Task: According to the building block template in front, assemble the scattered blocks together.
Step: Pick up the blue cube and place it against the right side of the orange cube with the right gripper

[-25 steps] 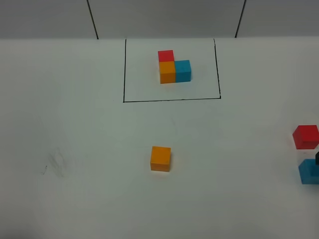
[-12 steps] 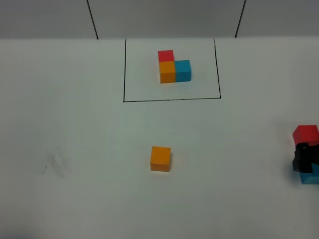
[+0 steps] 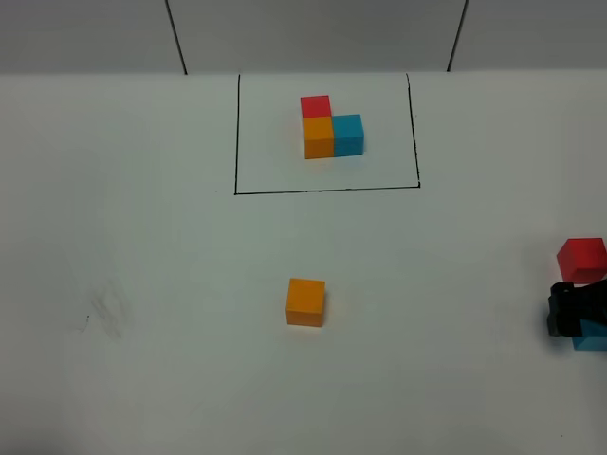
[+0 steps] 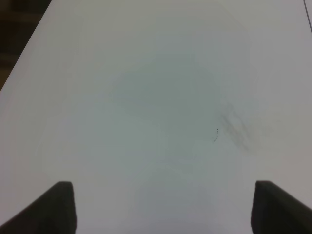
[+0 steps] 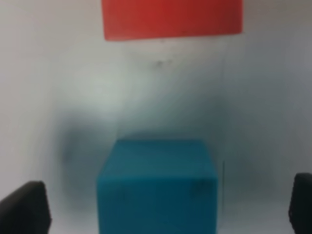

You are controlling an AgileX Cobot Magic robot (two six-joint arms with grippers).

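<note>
My right gripper should close on the blue cube now. Its fingers reach down on either side of the cube in the right wrist view, so they would hold the cube if they closed now.
The building block template (image 3: 327,133) is a red, an orange and a blue cube in an L inside a black drawn rectangle at the far centre. Of the scattered blocks, the orange cube (image 3: 305,302) sits alone mid-table. The red cube (image 3: 581,259) is at the right edge, and the blue cube (image 3: 596,336) just nearer is mostly covered by my right gripper (image 3: 572,313). In the right wrist view the blue cube (image 5: 157,185) lies between the open fingers (image 5: 24,209) without touching them, with the red cube (image 5: 171,18) beyond. My left gripper (image 4: 165,209) is open over bare table.
The white table (image 3: 142,284) carries a faint grey smudge (image 3: 104,318) at the left, also seen as a smudge (image 4: 236,131) in the left wrist view. Two dark seams run up the back wall (image 3: 313,33). The table's edge (image 4: 24,53) shows beside a dark floor.
My right gripper has come in from the right edge and now straddles the blue cube, hiding most of it in the high view. No cube has moved, and the left side looks unchanged.
</note>
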